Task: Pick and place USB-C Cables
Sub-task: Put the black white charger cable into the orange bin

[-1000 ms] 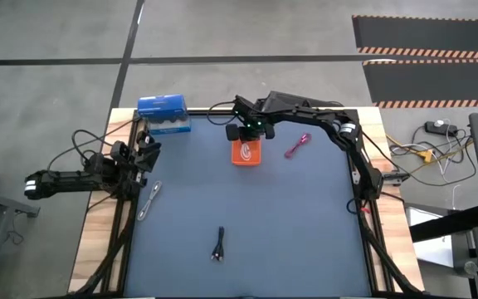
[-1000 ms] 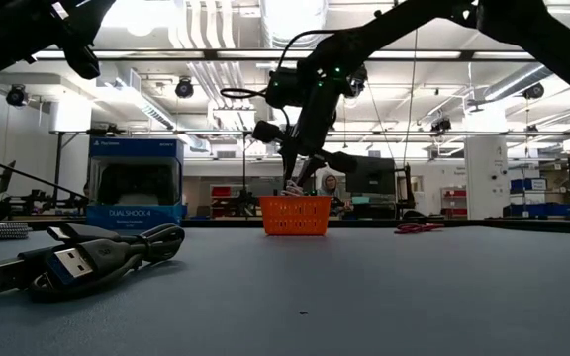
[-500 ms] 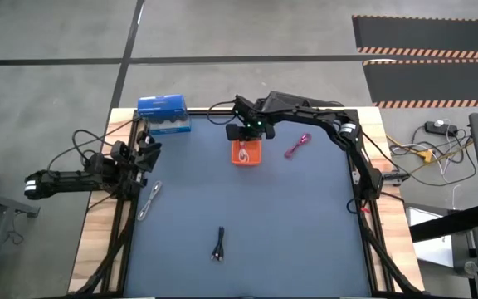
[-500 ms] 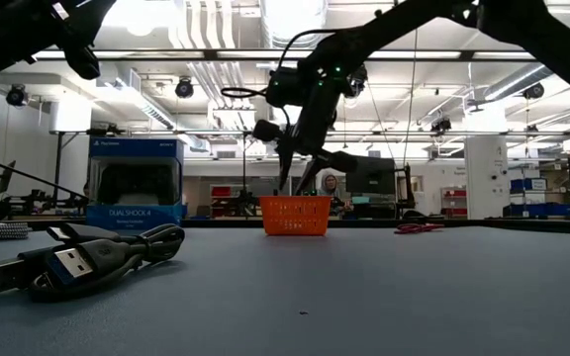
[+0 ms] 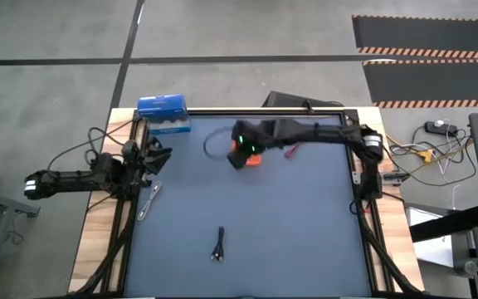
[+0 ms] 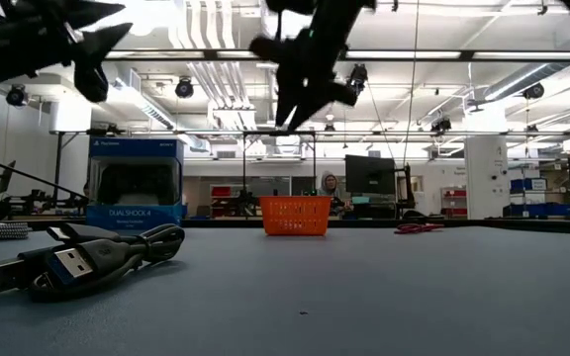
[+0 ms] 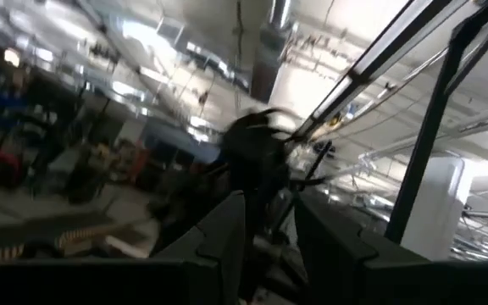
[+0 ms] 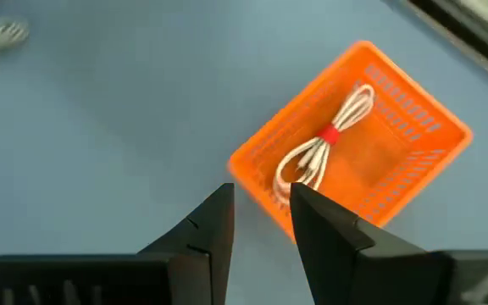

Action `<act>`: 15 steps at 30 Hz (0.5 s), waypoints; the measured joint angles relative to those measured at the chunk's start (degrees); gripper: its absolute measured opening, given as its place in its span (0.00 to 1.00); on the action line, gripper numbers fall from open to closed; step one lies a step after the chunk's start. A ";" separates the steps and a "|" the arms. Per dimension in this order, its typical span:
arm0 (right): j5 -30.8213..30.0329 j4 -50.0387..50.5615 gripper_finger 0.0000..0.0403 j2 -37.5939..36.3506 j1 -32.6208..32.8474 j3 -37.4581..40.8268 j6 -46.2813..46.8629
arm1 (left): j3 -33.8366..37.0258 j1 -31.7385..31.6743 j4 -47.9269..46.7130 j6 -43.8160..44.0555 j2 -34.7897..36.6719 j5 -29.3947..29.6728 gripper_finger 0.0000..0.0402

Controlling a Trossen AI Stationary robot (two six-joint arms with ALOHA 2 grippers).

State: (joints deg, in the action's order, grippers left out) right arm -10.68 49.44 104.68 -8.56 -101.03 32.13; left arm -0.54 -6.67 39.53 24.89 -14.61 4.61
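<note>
My left gripper takes hold of the black-and-white cable by its bundled middle (image 5: 150,201) next, to place the cable in the small orange tray (image 5: 256,160).
The small orange tray (image 5: 256,160) (image 6: 295,215) stands on the far middle of the blue mat. The white cable (image 8: 324,140), tied with a red band, lies inside it. My right gripper (image 5: 238,156) (image 6: 290,111) (image 8: 261,212) hangs open high above the tray's left side and touches nothing. The magenta-pink cable (image 5: 292,151) (image 6: 419,228) lies right of the tray, partly under the right arm. The silver-grey cable (image 5: 148,202) (image 6: 97,262) lies near the left edge and the black cable (image 5: 218,246) near the front. My left gripper (image 5: 159,158) (image 7: 269,229) waits open at the left edge, tipped upward.
A blue box (image 5: 163,114) (image 6: 135,185) stands at the far left corner. Long black wires loop from both arms by the left edge and left of the tray. Bare mat (image 5: 289,224) stretches across the middle and right of the table.
My right gripper has risen from just above the tray to high over it, shifting slightly toward the table's front; the arm now reaches across level. The white cable stays lying in the tray. My left gripper has lowered and moved a little toward the table's right.
</note>
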 joint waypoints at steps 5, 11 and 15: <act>-4.60 -8.40 0.23 -5.40 8.62 7.37 -6.53 | 0.07 0.01 -5.08 4.70 -0.07 0.06 0.23; -4.90 -27.59 0.21 -13.44 14.91 20.44 -15.49 | 0.07 0.03 -5.94 12.52 -3.00 0.19 0.23; -4.77 -40.96 0.21 -18.80 17.30 30.40 -21.81 | 0.09 0.10 -5.93 17.38 -6.46 0.21 0.23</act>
State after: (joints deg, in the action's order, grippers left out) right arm -15.44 8.48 85.87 8.74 -70.64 10.31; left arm -0.45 -6.57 33.61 42.27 -21.07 4.82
